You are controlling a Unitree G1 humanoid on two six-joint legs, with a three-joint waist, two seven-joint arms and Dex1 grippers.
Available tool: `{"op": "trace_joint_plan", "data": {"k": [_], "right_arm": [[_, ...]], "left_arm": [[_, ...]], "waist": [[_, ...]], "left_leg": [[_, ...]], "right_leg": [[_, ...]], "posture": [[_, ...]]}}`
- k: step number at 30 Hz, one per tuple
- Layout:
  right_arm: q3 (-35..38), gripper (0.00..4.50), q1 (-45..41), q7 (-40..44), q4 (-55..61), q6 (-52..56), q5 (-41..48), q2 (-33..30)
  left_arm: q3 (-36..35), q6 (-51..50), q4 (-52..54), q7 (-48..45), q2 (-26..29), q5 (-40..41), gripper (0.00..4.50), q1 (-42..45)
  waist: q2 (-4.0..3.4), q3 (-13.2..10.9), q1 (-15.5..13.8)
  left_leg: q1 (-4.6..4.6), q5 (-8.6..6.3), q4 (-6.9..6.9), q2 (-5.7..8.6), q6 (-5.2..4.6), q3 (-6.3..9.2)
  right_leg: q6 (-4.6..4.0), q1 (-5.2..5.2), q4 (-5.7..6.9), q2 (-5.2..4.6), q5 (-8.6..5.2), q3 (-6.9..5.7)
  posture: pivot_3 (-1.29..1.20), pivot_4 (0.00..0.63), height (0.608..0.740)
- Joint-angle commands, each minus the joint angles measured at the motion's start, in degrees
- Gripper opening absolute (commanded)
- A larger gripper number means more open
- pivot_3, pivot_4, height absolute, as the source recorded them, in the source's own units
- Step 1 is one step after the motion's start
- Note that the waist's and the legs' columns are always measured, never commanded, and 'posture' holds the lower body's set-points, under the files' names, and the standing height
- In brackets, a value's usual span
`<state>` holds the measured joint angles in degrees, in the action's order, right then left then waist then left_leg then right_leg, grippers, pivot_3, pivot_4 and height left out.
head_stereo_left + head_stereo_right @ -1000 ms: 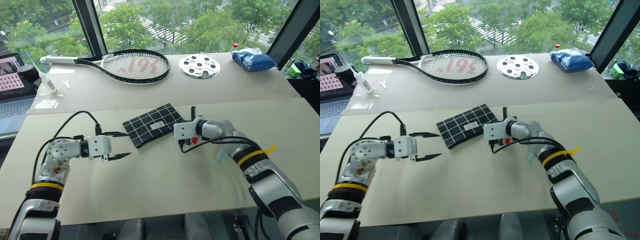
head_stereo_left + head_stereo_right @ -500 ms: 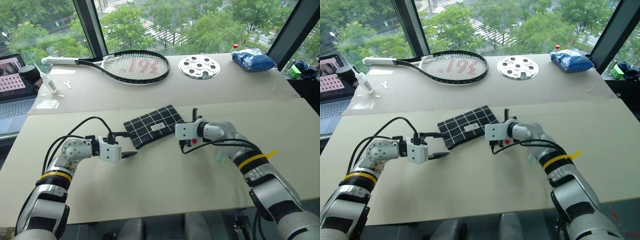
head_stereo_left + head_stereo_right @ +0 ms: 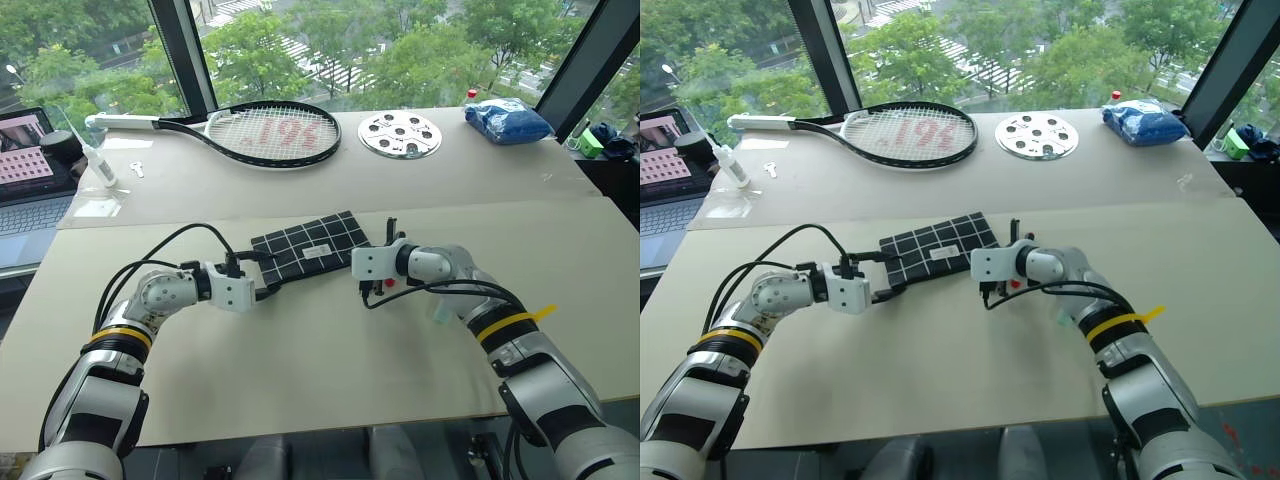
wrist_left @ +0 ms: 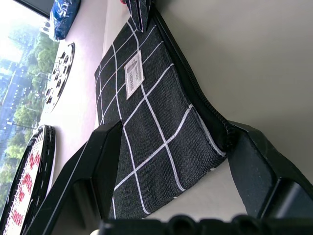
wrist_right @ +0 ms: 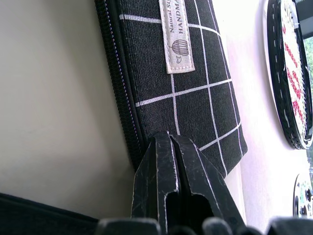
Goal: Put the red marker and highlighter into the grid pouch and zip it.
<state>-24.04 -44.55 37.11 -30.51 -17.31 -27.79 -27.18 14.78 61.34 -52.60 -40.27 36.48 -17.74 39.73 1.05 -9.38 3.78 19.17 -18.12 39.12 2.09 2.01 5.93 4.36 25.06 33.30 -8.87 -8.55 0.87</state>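
I will grab the grid pouch by its zipper-end corner [image 3: 278,282] with my left gripper next. This keeps the grid pouch's zippered opening [image 3: 325,273] free for the red marker.
The grid pouch [image 3: 310,246] lies flat on the table between my two hands, label up, its zipper along the near edge. My left gripper [image 3: 267,274] is open, and its two fingers stand on either side of the pouch's left end [image 4: 161,122] without pressing it. My right gripper [image 5: 168,142] is shut, its tips resting at the pouch's right end beside the zipper; I cannot tell whether the strap pull is pinched between them. The red marker and the highlighter are partly in view behind my right gripper and under my right forearm.
A tennis racket [image 3: 262,131], a perforated metal disc [image 3: 398,132] and a blue bag [image 3: 506,118] lie on the far table. A laptop [image 3: 25,175] and a small bottle [image 3: 96,160] stand at the far left. A pale small thing [image 3: 440,312] lies under my right forearm.
My left gripper has moved right to the pouch's left end and rolled, so its open fingers now straddle that end. The right gripper has stayed put, and the pouch has turned slightly, its left end shifting away from me.
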Motion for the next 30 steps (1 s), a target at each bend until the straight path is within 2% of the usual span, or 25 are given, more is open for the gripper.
{"op": "trace_joint_plan", "data": {"k": [1,3,4,8,12,20,23,27,30], "right_arm": [[0.6,0.03,0.4,0.4,1.6,0.4,1.1,0.4],[0.7,0.00,0.5,0.4,1.7,0.5,1.2,0.4],[0.7,0.00,0.4,0.4,1.8,0.5,1.2,0.4],[1.0,0.00,0.5,0.5,2.1,0.7,1.3,0.3],[1.3,0.00,0.8,0.8,2.9,1.1,1.5,0.0],[2.5,0.00,1.5,1.7,4.3,2.0,2.6,-0.6],[6.9,0.00,2.2,5.7,6.9,9.2,11.0,2.0],[16.6,1.06,0.7,10.6,14.6,28.2,26.2,5.6],[23.3,2.17,-3.6,8.8,18.6,40.3,32.5,5.0]], "left_arm": [[1.7,0.6,-2.6,1.0,0.1,-2.0,3.43,1.1],[1.9,0.8,-3.4,0.8,-0.1,-1.3,2.90,1.5],[1.9,0.8,-3.9,0.3,-0.2,-0.7,2.82,1.7],[1.8,0.3,-5.7,-1.4,-0.9,1.4,1.31,2.4],[-1.4,-4.7,-7.6,-6.9,-3.7,9.3,0.04,2.6],[-6.5,-14.1,-4.6,-17.1,-6.4,19.0,0.04,1.3],[-7.3,-19.0,-0.6,-22.3,-6.0,22.3,0.04,-0.3],[-7.7,-24.8,5.2,-26.3,-3.4,23.9,0.00,-3.1],[-9.1,-31.0,10.8,-26.9,-1.2,25.4,0.00,-5.5]], "waist": [[0.00,0.0,0.0],[0.00,0.0,0.1],[0.00,0.0,0.1],[0.00,0.0,0.1],[-0.08,0.1,0.1],[-0.08,0.1,0.2],[-0.08,0.1,0.3],[-0.08,0.0,0.6],[-0.09,0.0,0.5]], "left_leg": [[0.00,0.00,0.00,0.00,0.00,0.00],[0.00,0.00,0.00,0.00,-0.01,0.00],[-0.01,0.00,0.00,0.00,-0.01,0.00],[0.00,0.00,0.00,0.00,0.00,0.00],[0.00,-0.01,0.00,0.00,-0.01,0.00],[0.06,0.00,0.07,0.00,0.00,0.01],[0.07,0.00,0.07,0.00,0.00,0.01],[0.12,0.00,0.08,-0.01,-0.01,0.02],[0.12,-0.01,0.08,-0.01,-0.01,0.04]], "right_leg": [[0.00,0.00,0.00,0.00,0.00,0.00],[0.00,0.00,0.00,0.00,0.00,0.00],[0.00,0.00,0.00,0.00,0.00,0.00],[0.00,0.00,0.00,0.00,0.00,0.00],[0.00,0.00,0.01,0.00,0.00,0.00],[0.01,0.01,-0.03,0.00,0.00,-0.01],[0.01,0.02,-0.05,0.00,0.00,-0.01],[0.00,0.08,-0.03,0.01,0.01,0.00],[0.00,0.13,0.04,0.02,0.01,0.01]], "posture": [[0.00,0.150,0.740],[0.00,0.150,0.740],[0.00,0.150,0.740],[0.00,0.150,0.740],[0.00,0.150,0.740],[0.00,0.150,0.740],[0.00,0.150,0.740],[0.00,0.150,0.740],[0.00,0.150,0.740]]}}
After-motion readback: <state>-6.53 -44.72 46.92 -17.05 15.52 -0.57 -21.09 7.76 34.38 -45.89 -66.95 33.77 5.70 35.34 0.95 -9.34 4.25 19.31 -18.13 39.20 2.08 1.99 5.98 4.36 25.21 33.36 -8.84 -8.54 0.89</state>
